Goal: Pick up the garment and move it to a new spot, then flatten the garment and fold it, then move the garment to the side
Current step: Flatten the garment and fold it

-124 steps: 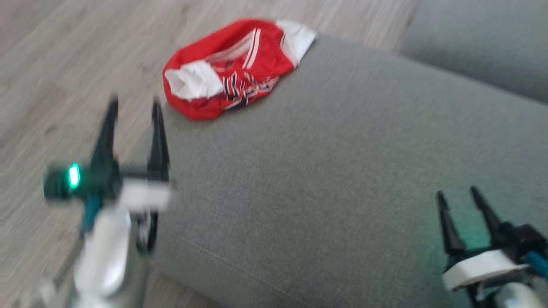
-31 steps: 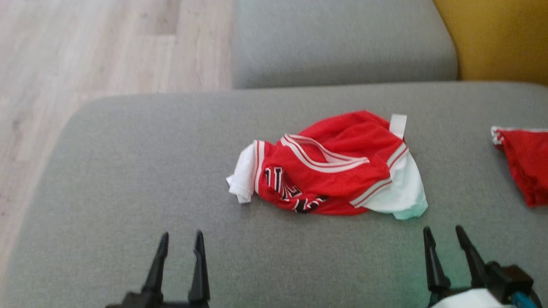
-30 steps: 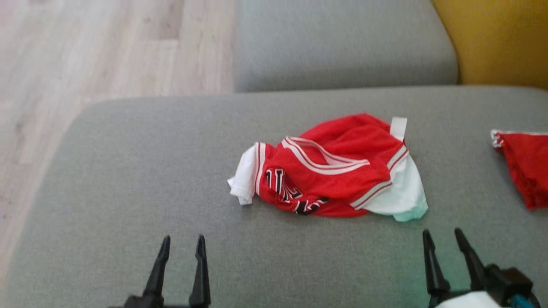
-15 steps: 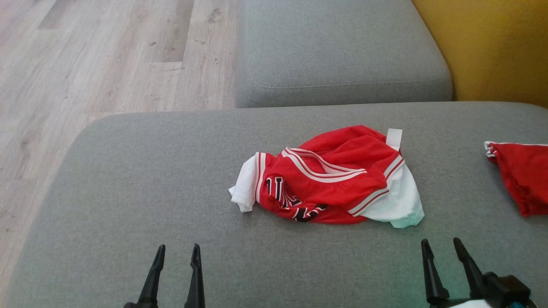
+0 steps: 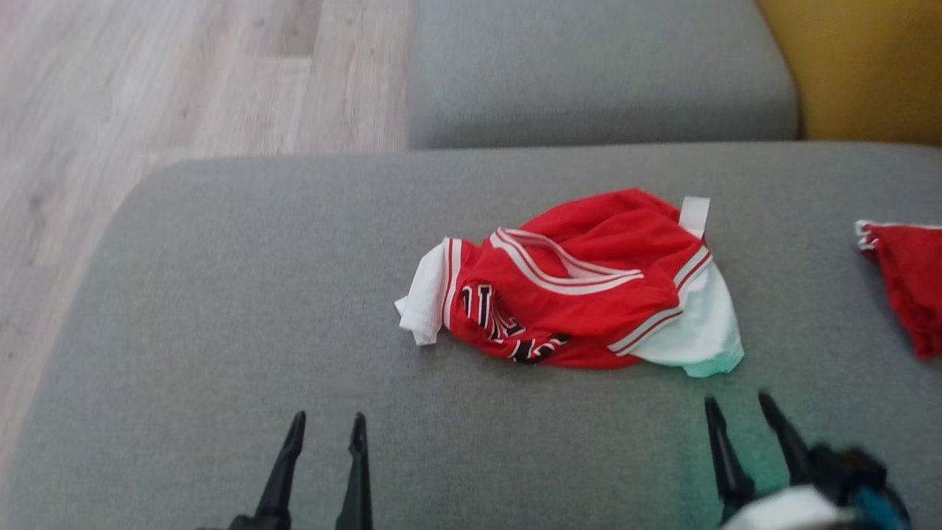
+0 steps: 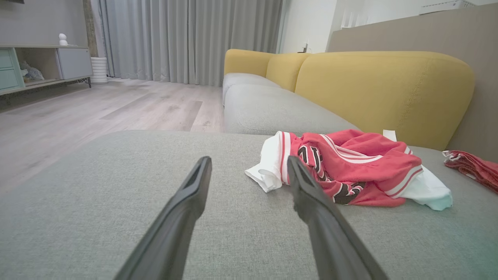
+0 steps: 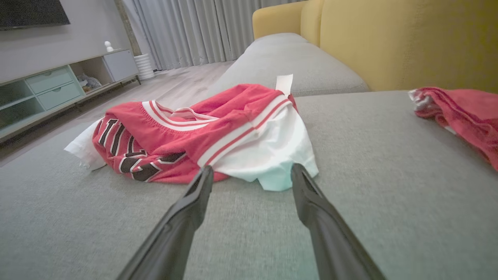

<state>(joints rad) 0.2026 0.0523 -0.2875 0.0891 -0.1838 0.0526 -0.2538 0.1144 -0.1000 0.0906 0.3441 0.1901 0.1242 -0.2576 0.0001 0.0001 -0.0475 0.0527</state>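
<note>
My right gripper next needs to grab the garment by its red shoulder, between the collar and the white sleeve. That shoulder lies ahead of my right gripper while the red body point(image 5: 578, 311) lies bunched up.
The garment point(image 5: 581, 283) is a crumpled red jersey with white trim, white sleeves and black lettering, lying in a heap on the grey sofa cushion point(image 5: 221, 309). It also appears in the left wrist view point(image 6: 362, 171) and the right wrist view point(image 7: 202, 132). My left gripper point(image 5: 327, 423) is open near the cushion's front, well short and left of the heap. My right gripper point(image 5: 739, 408) is open just in front of the jersey's white right sleeve, apart from it. Both hold nothing.
A second red cloth point(image 5: 909, 276) lies at the cushion's right edge. Another grey cushion point(image 5: 589, 66) sits behind, with a yellow backrest point(image 5: 868, 66) at the right. Wooden floor point(image 5: 147, 96) lies left. A low cabinet point(image 7: 50, 89) stands across the room.
The head camera has shifted, so the whole picture moved a lot. The jersey has moved from the cushion's edge to its middle. Both grippers stay open; the right one now reaches much nearer the white sleeve.
</note>
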